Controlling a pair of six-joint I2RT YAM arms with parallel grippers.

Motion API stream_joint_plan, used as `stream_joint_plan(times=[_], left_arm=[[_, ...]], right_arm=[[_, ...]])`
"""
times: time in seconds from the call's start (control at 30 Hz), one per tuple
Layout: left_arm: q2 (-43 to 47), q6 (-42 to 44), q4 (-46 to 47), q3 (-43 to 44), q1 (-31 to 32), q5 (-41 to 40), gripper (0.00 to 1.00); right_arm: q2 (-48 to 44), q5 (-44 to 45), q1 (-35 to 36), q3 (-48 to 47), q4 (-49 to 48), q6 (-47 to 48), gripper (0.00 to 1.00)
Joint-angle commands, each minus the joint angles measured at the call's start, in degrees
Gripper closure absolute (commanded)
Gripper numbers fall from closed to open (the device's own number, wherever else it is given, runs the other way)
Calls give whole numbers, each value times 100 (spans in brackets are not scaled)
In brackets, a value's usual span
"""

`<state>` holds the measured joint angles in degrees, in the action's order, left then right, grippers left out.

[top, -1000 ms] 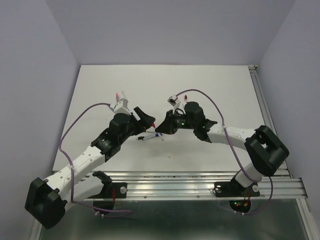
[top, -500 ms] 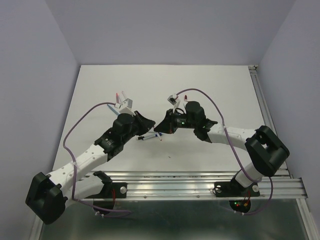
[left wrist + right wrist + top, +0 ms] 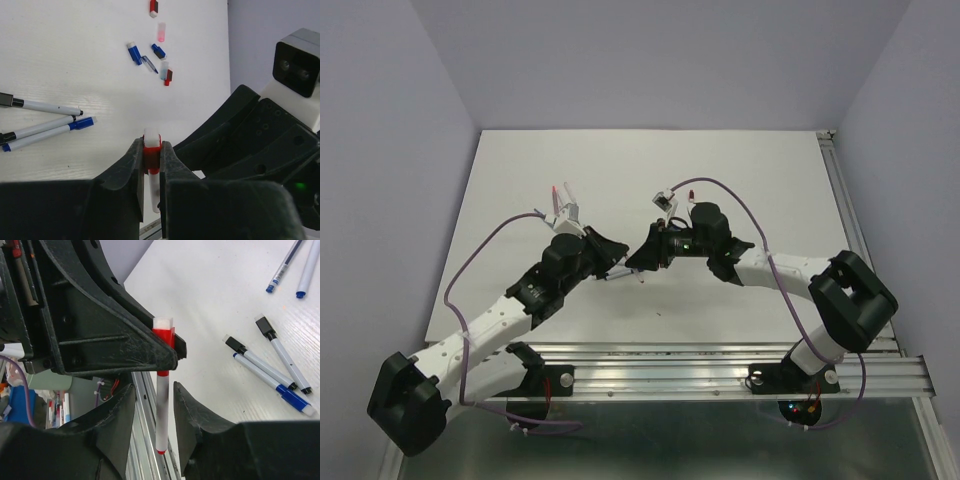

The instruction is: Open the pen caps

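Note:
I will grab the white pen body with my right gripper next, below the red cap that my left gripper is holding, so that the cap can be pulled off.
My left gripper is shut on a red pen cap with a white end plug. The cap sits on the end of a slim white pen barrel. That barrel hangs down between the fingers of my right gripper, which stands open with a gap on each side of it. The same red pen cap shows pinched in the left fingers in the right wrist view. In the top view the left gripper and the right gripper meet tip to tip over the table's middle.
Several loose caps lie in a cluster on the white table: a red one, a pink one, blue ones. Capped pens lie to the left, and more pens near the right gripper. The aluminium rail runs along the near edge.
My left gripper has shut on the red cap, and my right gripper has opened off the barrel. The arms have barely shifted.

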<state>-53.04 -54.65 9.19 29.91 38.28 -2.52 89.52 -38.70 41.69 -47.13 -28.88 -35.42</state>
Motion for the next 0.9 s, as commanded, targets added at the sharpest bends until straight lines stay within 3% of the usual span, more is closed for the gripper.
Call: stream_joint_plan(times=[0.0,0.17,0.23,0.27,0.3,0.53,0.77,0.87], left_arm=[[276,-177,303,-56,39,-231,100],[250,-239,311,-38,48,-231,100],[232,-239,329,-38,48,-240,100],[224,-239,329,-29,48,-266,100],[215,-221,338,-38,48,-301,100],[127,278,625,85,-223,-1628,100],[-593,851,1102,726,-1779,-1182,100],[-805,895,1076,928,-2263,-672,100]], right_arm=[[84,-234,67,73,-451,-9,57],[321,-261,190,-32,-372,26,59],[365,-209,208,-41,-363,9,78],[339,-165,251,11,-416,0,94],[321,-138,269,37,-434,-9,99],[-65,222,803,740,-504,-298,99],[-566,837,2184,1523,-575,-624,99],[-672,1021,2247,1611,-365,-677,99]])
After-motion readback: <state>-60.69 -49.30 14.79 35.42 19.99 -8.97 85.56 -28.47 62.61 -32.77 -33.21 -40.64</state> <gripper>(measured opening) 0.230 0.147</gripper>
